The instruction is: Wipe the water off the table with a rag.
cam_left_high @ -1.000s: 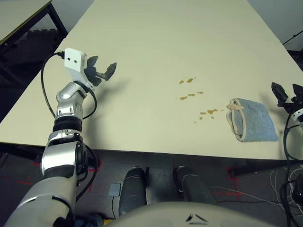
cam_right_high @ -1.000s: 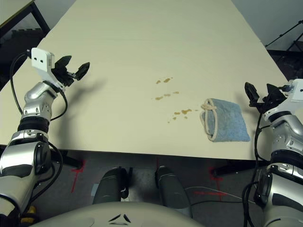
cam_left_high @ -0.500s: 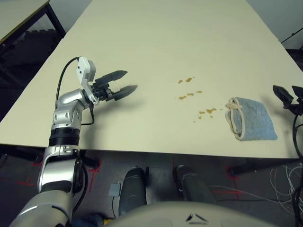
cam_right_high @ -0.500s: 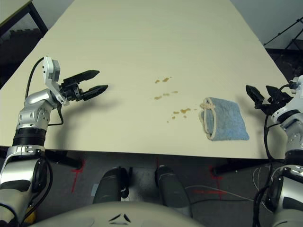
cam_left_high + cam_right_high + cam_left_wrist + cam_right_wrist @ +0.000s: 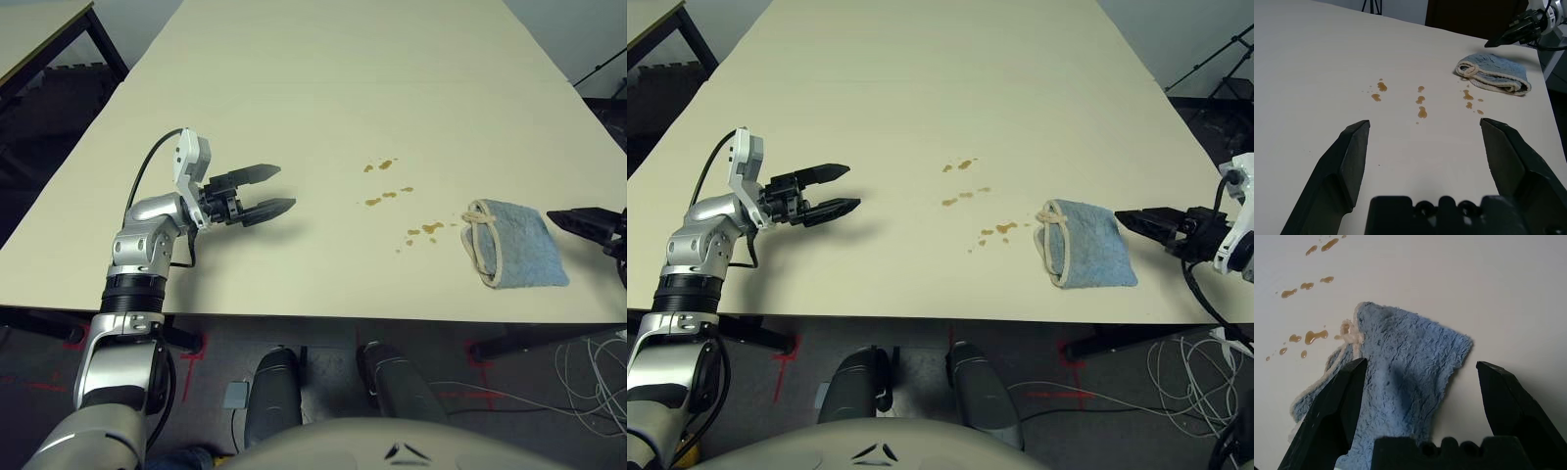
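The robot's right gripper will next grab the rag by its plain blue side [image 5: 547, 249] [image 5: 1431, 387], opposite the cream hem, to wipe the water off the table.
The blue-grey rag [image 5: 514, 245] lies folded near the front right of the pale table [image 5: 343, 88], its cream hem facing the water [image 5: 392, 194]. The water is a scatter of small amber drops just left of the rag. My right gripper [image 5: 1123, 215] is open and points left, its tips at the rag's right edge; in the right wrist view the rag [image 5: 1400, 382] lies between and beyond the fingers. My left gripper [image 5: 284, 187] hovers open over the table's left half and points right toward the drops [image 5: 1421, 100], well short of them.
A smaller beige table [image 5: 39, 29] stands beyond the far left corner. Cables [image 5: 588, 372] lie on the floor under the right front edge, and a tripod leg [image 5: 602, 73] shows at the far right. The rag sits close to the table's front edge.
The left gripper swung round to point right at the drops. The right gripper dropped and turned left, bringing its tips to the rag's right edge. The rag has not moved.
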You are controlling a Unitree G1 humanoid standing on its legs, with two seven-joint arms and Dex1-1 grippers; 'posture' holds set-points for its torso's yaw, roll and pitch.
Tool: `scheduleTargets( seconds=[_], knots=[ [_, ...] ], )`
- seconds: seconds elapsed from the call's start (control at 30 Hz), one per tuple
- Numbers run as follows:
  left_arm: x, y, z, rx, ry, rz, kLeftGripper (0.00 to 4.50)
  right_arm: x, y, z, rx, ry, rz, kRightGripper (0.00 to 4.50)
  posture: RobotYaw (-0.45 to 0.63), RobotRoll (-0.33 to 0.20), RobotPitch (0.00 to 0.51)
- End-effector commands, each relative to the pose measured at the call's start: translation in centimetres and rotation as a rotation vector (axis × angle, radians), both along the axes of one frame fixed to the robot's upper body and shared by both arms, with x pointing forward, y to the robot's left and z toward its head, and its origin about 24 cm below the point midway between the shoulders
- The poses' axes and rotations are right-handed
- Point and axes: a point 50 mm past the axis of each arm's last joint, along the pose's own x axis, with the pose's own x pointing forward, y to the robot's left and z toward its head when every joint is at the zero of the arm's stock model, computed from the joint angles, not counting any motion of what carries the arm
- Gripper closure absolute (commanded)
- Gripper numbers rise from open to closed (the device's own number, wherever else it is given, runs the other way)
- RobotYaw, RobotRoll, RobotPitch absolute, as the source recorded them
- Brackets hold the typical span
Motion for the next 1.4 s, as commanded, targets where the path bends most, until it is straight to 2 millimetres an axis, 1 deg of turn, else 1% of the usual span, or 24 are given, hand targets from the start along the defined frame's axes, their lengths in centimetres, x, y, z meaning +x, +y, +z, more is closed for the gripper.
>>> scheduleTargets(
  seconds=[0.03,0.2,0.33,0.67,0.87,1.0,1.03,1.1,1.33,1.4],
  knots=[
    [-0.3,-0.5,-0.3,0.034,-0.006,-0.014,0.00,-0.2,0.7,-0.9,-0.014,0.061,0.038,0.06,-0.27,0.000,0.124],
    [-0.3,-0.7,-0.3,0.036,-0.011,-0.014,0.00,-0.2,1.1,-2.0,-0.031,0.091,0.049,0.06,-0.27,0.000,0.119],
    [-0.2,-0.7,-0.1,0.039,-0.015,-0.013,0.00,-0.1,1.8,-2.6,-0.022,0.113,0.079,0.06,-0.26,0.000,0.116],
    [-0.2,-0.8,-0.1,0.045,-0.021,-0.009,0.00,-0.1,5.1,-4.5,0.004,0.152,0.178,0.06,-0.26,0.000,0.114],
    [-0.1,-0.8,-0.2,0.049,-0.025,-0.005,0.00,-0.1,5.7,-5.9,-0.013,0.169,0.179,0.06,-0.25,0.000,0.107],
    [-0.1,-0.8,-0.3,0.050,-0.026,-0.002,0.00,-0.1,5.5,-6.2,-0.029,0.176,0.160,0.06,-0.25,0.000,0.107],
    [-0.1,-0.8,-0.4,0.051,-0.026,-0.002,0.00,0.0,5.4,-6.2,-0.038,0.174,0.147,0.22,-0.25,0.000,0.107],
    [-0.1,-0.8,-0.5,0.052,-0.026,-0.002,0.00,0.0,5.2,-6.2,-0.049,0.171,0.132,0.71,-0.26,0.000,0.108],
    [-0.1,-0.8,-0.6,0.059,-0.025,-0.001,0.00,0.3,5.0,-5.7,-0.065,0.141,0.121,3.22,-0.26,0.000,0.113],
    [-0.1,-0.8,-0.6,0.060,-0.024,0.000,0.00,0.5,5.0,-5.4,-0.069,0.120,0.115,4.01,-0.26,0.000,0.114]
  ],
)
